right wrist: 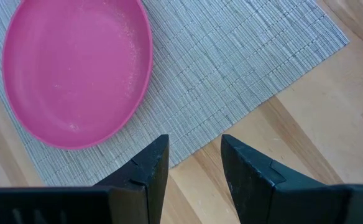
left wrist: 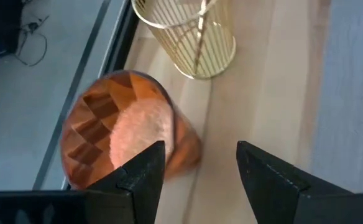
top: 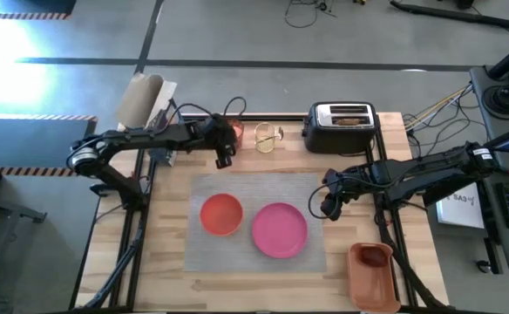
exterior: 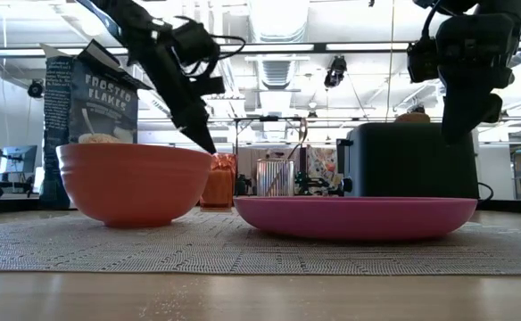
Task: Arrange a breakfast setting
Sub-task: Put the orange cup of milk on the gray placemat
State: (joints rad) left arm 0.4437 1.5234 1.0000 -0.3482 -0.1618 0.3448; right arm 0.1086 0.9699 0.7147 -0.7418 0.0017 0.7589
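Observation:
My left gripper grabs the glass by its rim (left wrist: 168, 99) next, to set the drink (left wrist: 122, 134) at the breakfast place.
A grey placemat (top: 254, 187) lies mid-table, bearing an orange-red bowl (top: 220, 214) and a round pink plate (top: 280, 229). The small orange cup of milk (left wrist: 122, 134) stands on the wood at the far edge, beside a gold wire holder (left wrist: 188, 34) with a thin handle in it. My left gripper (left wrist: 200, 168) hovers open above the table just beside the cup, nothing between its fingers. My right gripper (right wrist: 195, 155) hangs open over the placemat's right edge, beside the plate (right wrist: 76, 68). A brown toast slice (top: 349, 120) sits in the toaster.
The black-and-silver toaster (top: 340, 127) stands at the far edge, right of the wire holder (top: 268, 138). A cereal box (exterior: 91, 98) stands at the far left. An orange bin (top: 372, 275) sits at the near right corner. Bare wood lies along the near edge.

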